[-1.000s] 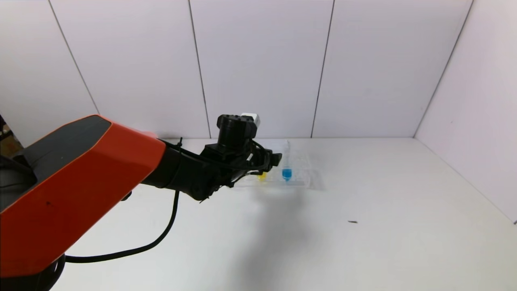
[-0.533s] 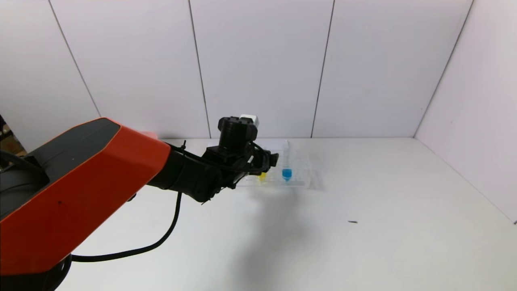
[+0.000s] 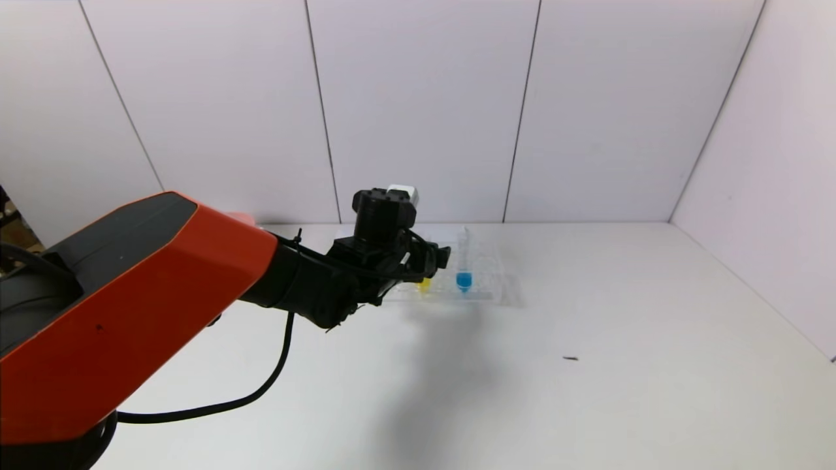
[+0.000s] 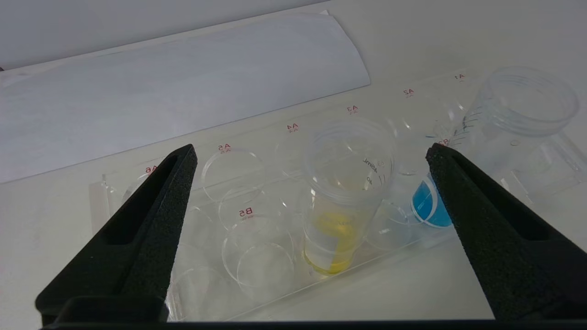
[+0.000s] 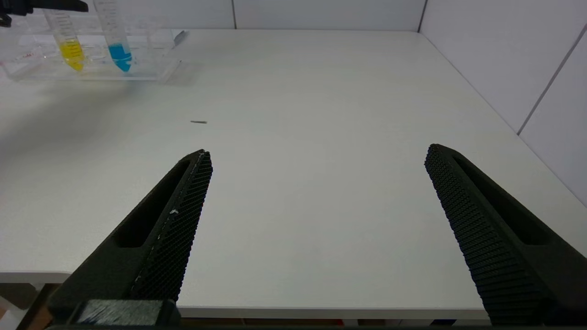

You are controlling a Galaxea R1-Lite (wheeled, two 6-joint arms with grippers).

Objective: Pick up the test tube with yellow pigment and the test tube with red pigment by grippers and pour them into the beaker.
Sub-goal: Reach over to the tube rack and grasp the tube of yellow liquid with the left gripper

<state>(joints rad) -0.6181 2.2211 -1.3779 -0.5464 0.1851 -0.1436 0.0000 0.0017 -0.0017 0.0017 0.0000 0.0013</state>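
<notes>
I can close my left gripper now and it would hold the test tube with yellow pigment. My fingers are on either side of the yellow tube's upper part (image 4: pixel 347 178) in the left wrist view, so I should close.
The test tube with yellow pigment (image 4: pixel 337 229) stands upright in a clear rack (image 4: pixel 257 293), with its open mouth towards me. My left gripper (image 4: pixel 311 150) hovers just above it, open wide, with a finger well clear on either side of the tube and touching nothing. In the head view the left gripper (image 3: pixel 431 256) is over the rack's left part, above the yellow tube (image 3: pixel 424 284). The right gripper (image 5: pixel 316 153) is open and empty near the table's front edge. The test tube with red pigment and the beaker are out of view.
A tube of blue liquid (image 3: pixel 464 281) stands in the rack (image 3: pixel 486 290) just right of the yellow one. A white sheet (image 4: pixel 183 82) lies behind the rack. A pink edge (image 3: pixel 238 215) shows behind the left arm. A small dark speck (image 3: pixel 570 358) lies on the table.
The left gripper has drawn slightly to the left over the rack and stays open. The tubes have not moved.
</notes>
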